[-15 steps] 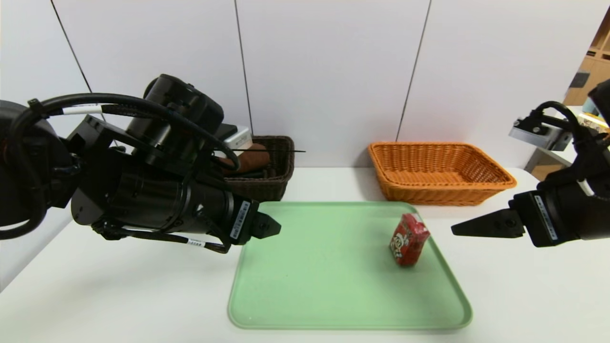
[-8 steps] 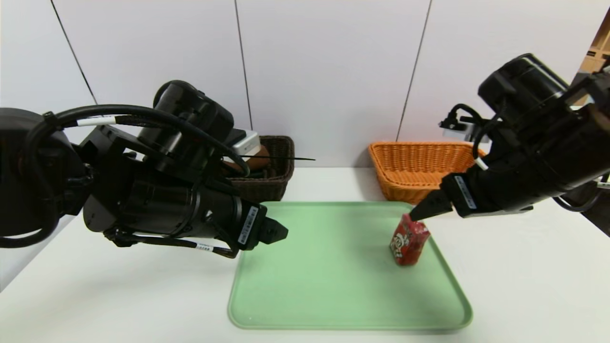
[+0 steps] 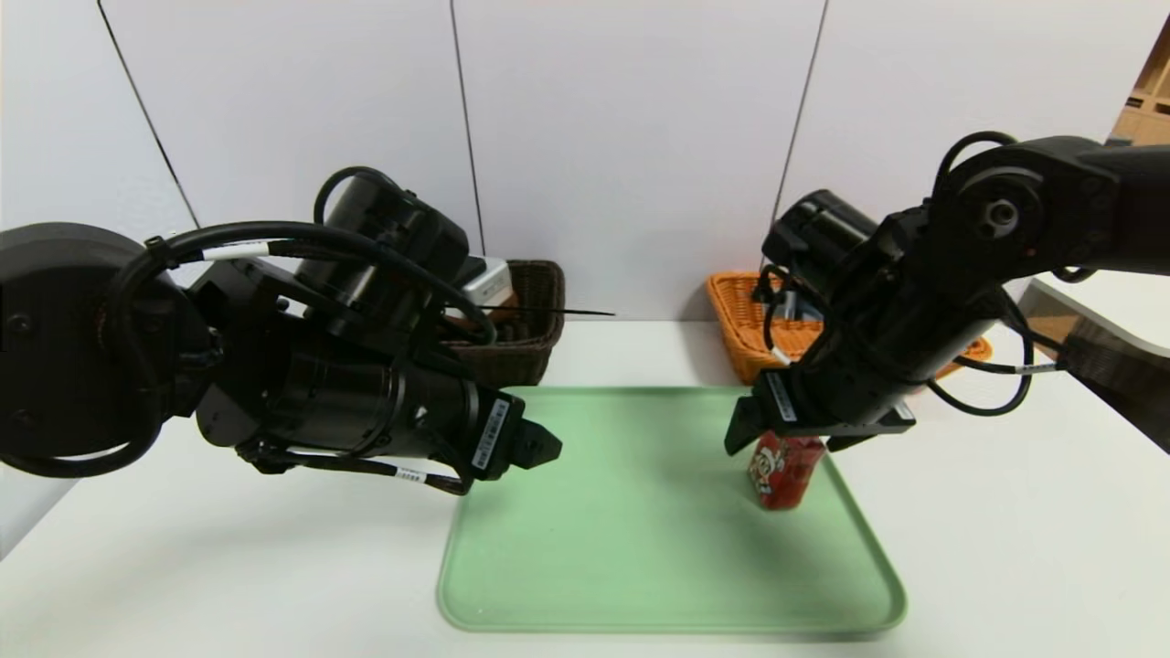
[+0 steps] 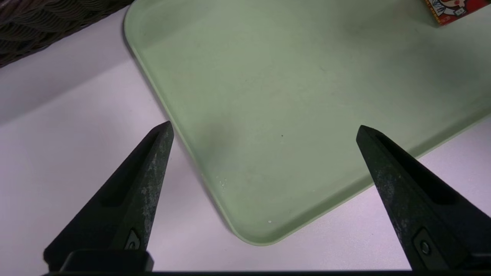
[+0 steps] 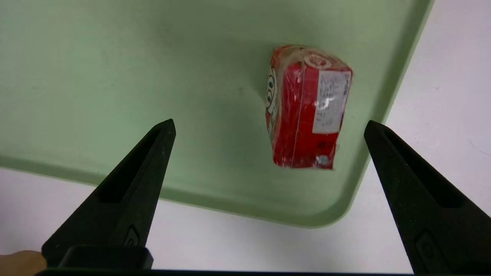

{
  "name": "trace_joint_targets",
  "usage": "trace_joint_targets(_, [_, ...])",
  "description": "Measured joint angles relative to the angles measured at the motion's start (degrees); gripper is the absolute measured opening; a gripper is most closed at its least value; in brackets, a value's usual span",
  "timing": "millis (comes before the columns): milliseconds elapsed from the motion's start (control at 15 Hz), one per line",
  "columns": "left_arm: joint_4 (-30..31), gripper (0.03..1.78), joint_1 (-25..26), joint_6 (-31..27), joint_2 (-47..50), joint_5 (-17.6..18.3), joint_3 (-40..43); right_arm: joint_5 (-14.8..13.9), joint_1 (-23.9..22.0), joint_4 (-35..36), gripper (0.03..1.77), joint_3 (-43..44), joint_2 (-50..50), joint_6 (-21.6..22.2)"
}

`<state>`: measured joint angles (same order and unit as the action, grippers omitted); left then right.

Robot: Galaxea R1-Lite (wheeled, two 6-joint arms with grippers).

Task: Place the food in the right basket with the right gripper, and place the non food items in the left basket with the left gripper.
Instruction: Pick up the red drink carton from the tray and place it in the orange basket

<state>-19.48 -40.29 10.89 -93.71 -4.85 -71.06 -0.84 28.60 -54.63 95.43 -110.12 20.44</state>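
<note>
My right gripper needs to lower about 4 cm toward the red packet [image 3: 784, 475] first. It would miss if it closed now, because its fingers are still too high.
A red drink carton [image 3: 784, 475] stands on the right side of the green tray [image 3: 640, 548]. My right gripper [image 3: 791, 437] hangs just above it, pointing down. In the right wrist view the carton [image 5: 307, 111] sits between and beyond the open fingers of the right gripper [image 5: 268, 123], untouched. The orange right basket [image 3: 736, 329] is partly hidden behind the right arm. My left gripper [image 3: 539, 448] hovers open at the tray's left edge; the left wrist view shows the left gripper [image 4: 264, 126] with only bare tray [image 4: 268, 76] between its fingers. The brown left basket [image 3: 535, 338] holds items.
A brown item lies in the brown basket. White table [image 3: 228, 567] surrounds the tray. A wall stands close behind the baskets.
The right arm swung in from the right edge of the table to above the red carton, turning its gripper downward. The left arm drifted slightly right.
</note>
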Motion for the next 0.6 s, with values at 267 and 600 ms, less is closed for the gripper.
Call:
trace_joint_targets(267, [0.68,1.69,0.16,0.00,-0.59,0.06,-0.02,0.21,-0.22,-0.06,1.70,-0.01,-3.77,-0.24])
trace_joint_targets(600, [0.79,1.69,0.22,0.09,-1.24,-0.05,-0.05,0.51,-0.66,-0.06,1.70,-0.52,-6.19,-0.68])
